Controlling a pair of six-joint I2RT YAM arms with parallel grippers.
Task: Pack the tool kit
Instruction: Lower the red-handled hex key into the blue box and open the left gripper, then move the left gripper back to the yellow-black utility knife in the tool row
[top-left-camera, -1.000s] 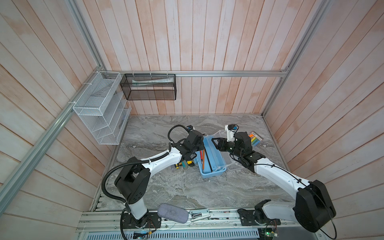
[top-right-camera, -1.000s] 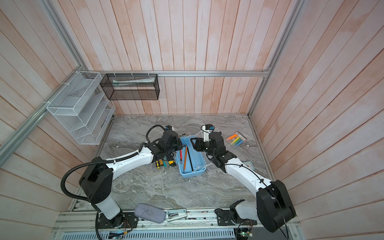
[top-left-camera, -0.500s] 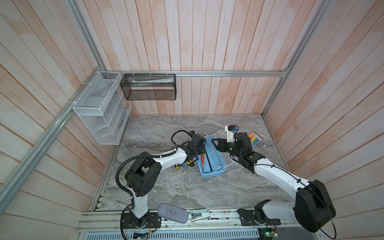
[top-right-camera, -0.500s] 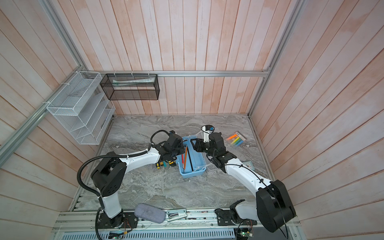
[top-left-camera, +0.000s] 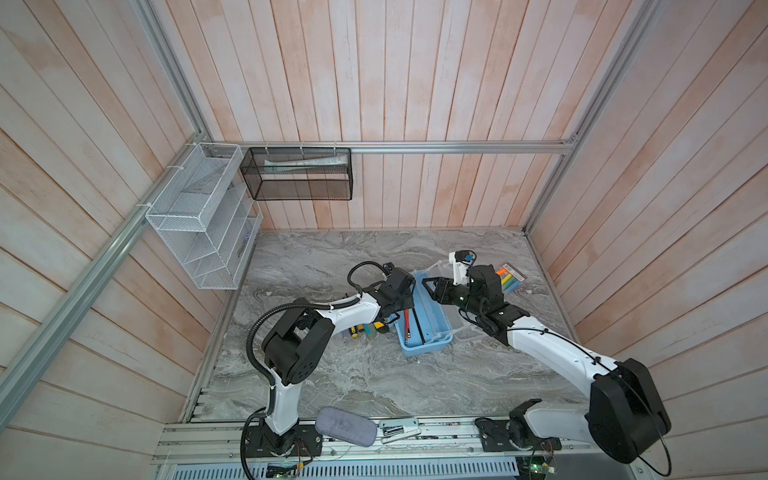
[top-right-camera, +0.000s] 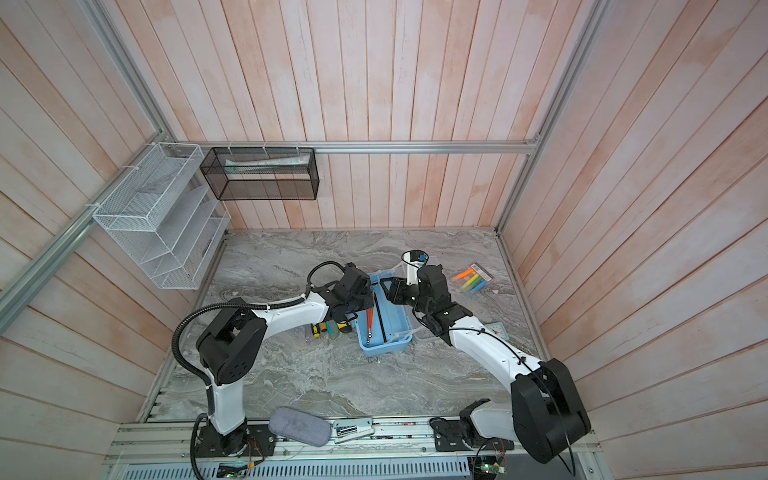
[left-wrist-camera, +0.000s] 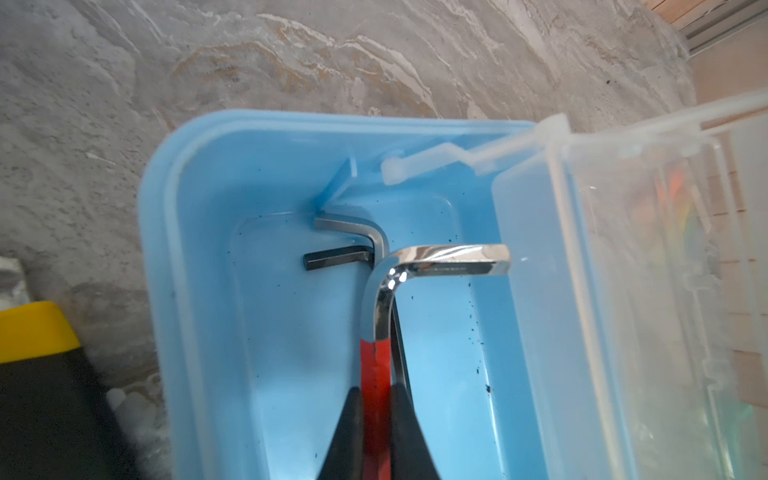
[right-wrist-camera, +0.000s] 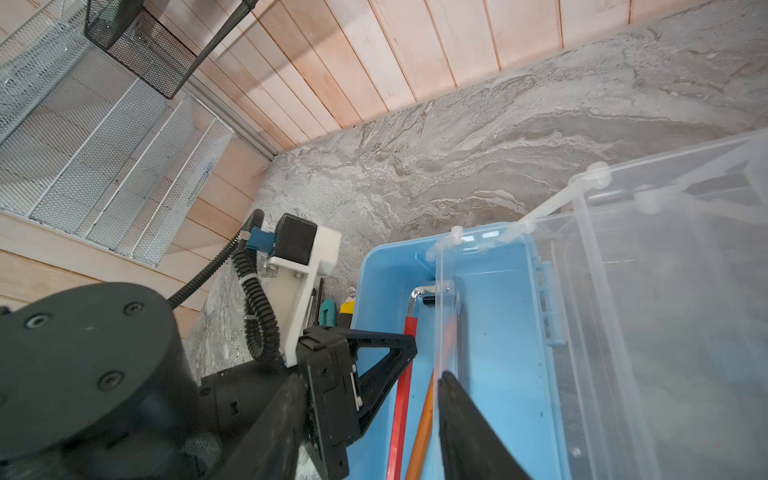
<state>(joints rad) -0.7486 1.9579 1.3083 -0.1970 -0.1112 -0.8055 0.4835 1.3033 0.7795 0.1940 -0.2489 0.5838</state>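
The chrome hex key's bend (left-wrist-camera: 388, 276) and lower end are inside the box's sides and over the box's bottom, so the left gripper needs to release the chrome hex key.
The tool kit is a light-blue box (top-left-camera: 424, 351) (top-right-camera: 384, 348) (left-wrist-camera: 199, 291) (right-wrist-camera: 498, 332) in mid-table, its clear lid (left-wrist-camera: 623, 249) (right-wrist-camera: 623, 291) swung up on the right. My left gripper (top-left-camera: 402, 309) (top-right-camera: 365, 305) (left-wrist-camera: 376, 390) reaches into the box and is shut on a chrome hex key (left-wrist-camera: 449, 257) at its red sleeve. A black hex key (left-wrist-camera: 332, 259) and a grey one lie on the box floor. My right gripper (top-left-camera: 430, 286) (top-right-camera: 388, 291) (right-wrist-camera: 372, 376) stands open at the lid's edge, one finger (right-wrist-camera: 457, 411) against it.
Screwdrivers and a yellow-black utility knife (top-left-camera: 365, 330) (top-right-camera: 328, 328) (left-wrist-camera: 37, 332) lie left of the box. A marker pack (top-left-camera: 510, 277) (top-right-camera: 473, 279) sits at the right. A grey pouch (top-left-camera: 345, 426) rests on the front rail. Mesh racks (top-left-camera: 199, 216) hang back left.
My left arm's elbow has swung in towards the middle, and its gripper has edged right over the box with the hex key. The right arm has not moved.
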